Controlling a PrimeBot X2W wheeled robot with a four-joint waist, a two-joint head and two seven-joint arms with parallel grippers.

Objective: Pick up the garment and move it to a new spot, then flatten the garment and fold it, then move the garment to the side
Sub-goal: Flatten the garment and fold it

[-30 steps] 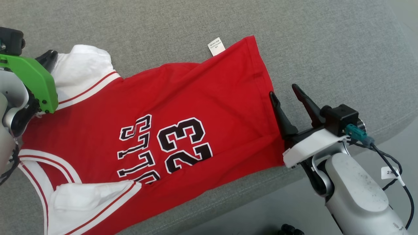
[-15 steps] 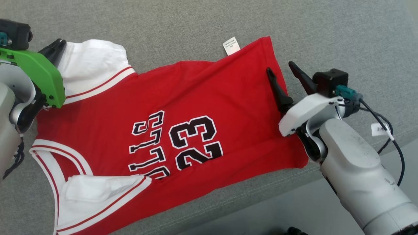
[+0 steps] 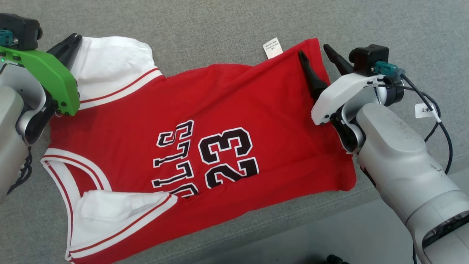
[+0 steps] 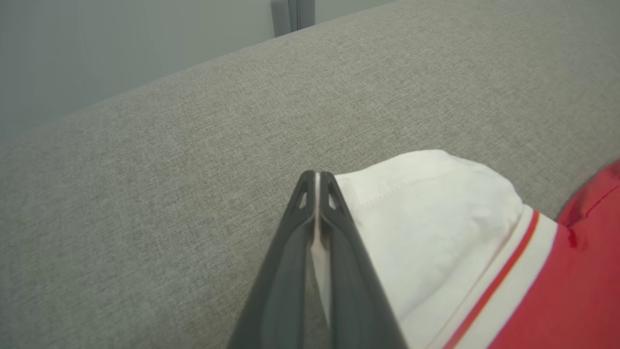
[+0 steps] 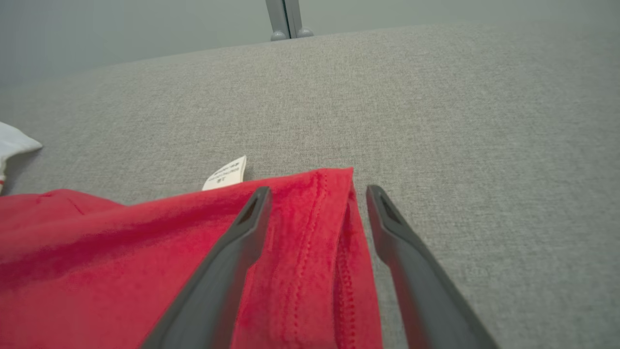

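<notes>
Next, my right gripper needs to pinch the jersey by its red hem corner (image 3: 313, 47), where a loose edge shows while the rest lies flat.
The garment (image 3: 205, 110) is a red jersey with white sleeves and a black "23" print, lying on a grey cushion (image 3: 220, 22) with its near side folded in over part of the print. At the upper left my left gripper (image 3: 73, 42) is shut on the edge of the far white sleeve (image 4: 436, 218); a sliver of white cloth shows between the closed fingers (image 4: 316, 177). My right gripper (image 3: 314, 50) stands open at the far corner of the hem. One finger is over the red cloth (image 5: 121, 252), the other over the cushion, and the hem edge lies between them (image 5: 317, 191).
A white label (image 3: 273, 47) sticks out from the far edge beside the right gripper. The cushion's front seam and the floor (image 3: 329, 238) run along the lower right. A cable (image 3: 439, 121) hangs off my right wrist. A grey post (image 5: 286, 19) stands behind the cushion.
The camera has shifted. Against the jersey, my right gripper has travelled along the hem from its middle to its far corner, still open. The left gripper keeps its hold on the sleeve.
</notes>
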